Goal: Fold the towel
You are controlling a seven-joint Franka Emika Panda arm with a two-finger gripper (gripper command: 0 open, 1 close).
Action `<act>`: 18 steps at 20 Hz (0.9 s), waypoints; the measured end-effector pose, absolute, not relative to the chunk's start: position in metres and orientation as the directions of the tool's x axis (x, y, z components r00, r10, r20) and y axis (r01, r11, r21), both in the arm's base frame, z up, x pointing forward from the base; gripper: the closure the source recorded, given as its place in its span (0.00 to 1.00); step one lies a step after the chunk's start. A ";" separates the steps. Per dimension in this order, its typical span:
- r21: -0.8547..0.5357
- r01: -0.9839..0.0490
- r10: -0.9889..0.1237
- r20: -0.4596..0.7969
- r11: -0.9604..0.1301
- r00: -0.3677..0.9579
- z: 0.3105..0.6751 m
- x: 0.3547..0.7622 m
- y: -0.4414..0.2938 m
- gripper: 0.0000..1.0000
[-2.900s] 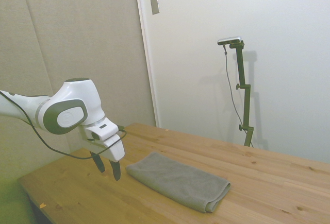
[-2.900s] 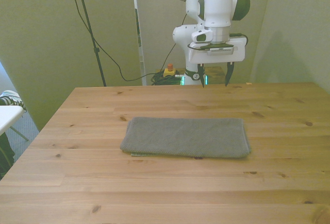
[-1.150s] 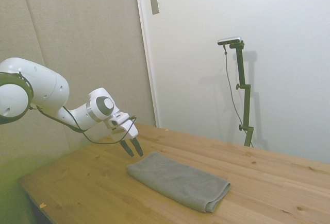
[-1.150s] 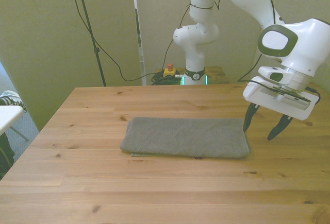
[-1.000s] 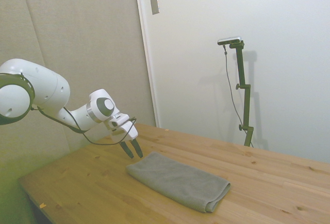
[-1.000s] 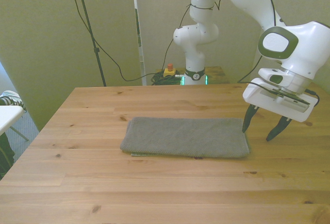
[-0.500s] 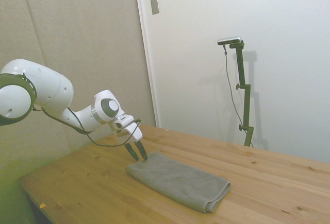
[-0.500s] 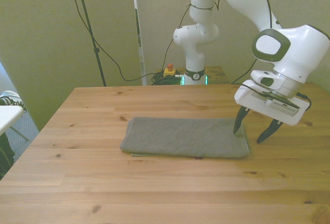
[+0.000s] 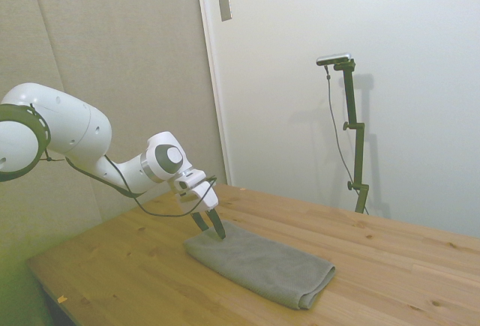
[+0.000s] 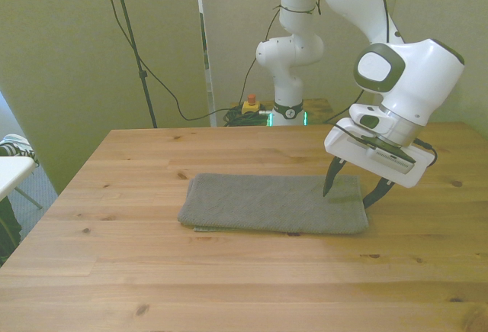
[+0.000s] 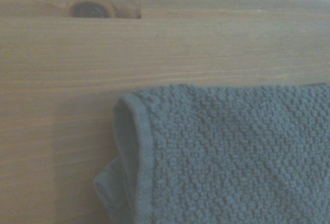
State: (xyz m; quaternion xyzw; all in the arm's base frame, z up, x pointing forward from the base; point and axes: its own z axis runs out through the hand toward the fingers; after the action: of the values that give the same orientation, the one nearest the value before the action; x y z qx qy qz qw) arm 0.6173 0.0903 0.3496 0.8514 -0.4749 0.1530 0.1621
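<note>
My gripper will next pinch the towel's hemmed short edge (image 10: 361,195) (image 11: 140,152) to fold the towel, as my open fingers are already on either side of that edge.
The grey-olive towel (image 10: 274,204) lies flat on the wooden table as a long folded rectangle, seen too in the side view (image 9: 259,264). My gripper (image 10: 350,193) is open and tilted, down at the towel's end on the front view's right. One finger stands over the cloth and the other at its short edge. From the side the gripper (image 9: 211,226) sits at the towel's far-left end, fingertips close to the cloth. The wrist view shows a layered corner of the towel (image 11: 227,152) with its hemmed edge on bare wood.
The wooden table (image 10: 229,286) spreads wide around the towel. A dark knot in the wood (image 11: 90,10) lies close to the towel's corner. A cable (image 10: 164,80) hangs behind the table's far edge.
The gripper has moved from beside the towel's end in over it and come lower, staying open. The towel has not moved.
</note>
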 end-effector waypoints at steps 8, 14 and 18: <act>0.135 -0.856 -0.758 0.410 -0.500 0.507 0.346 0.615 0.086 1.00; 0.141 -0.850 -0.754 0.405 -0.508 0.518 0.343 0.614 0.081 1.00; 0.142 -0.848 -0.753 0.403 -0.511 0.521 0.341 0.613 0.080 1.00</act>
State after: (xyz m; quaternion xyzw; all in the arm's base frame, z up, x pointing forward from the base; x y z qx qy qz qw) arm 0.6130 0.0802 0.3406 0.8567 -0.4671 0.1465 0.1626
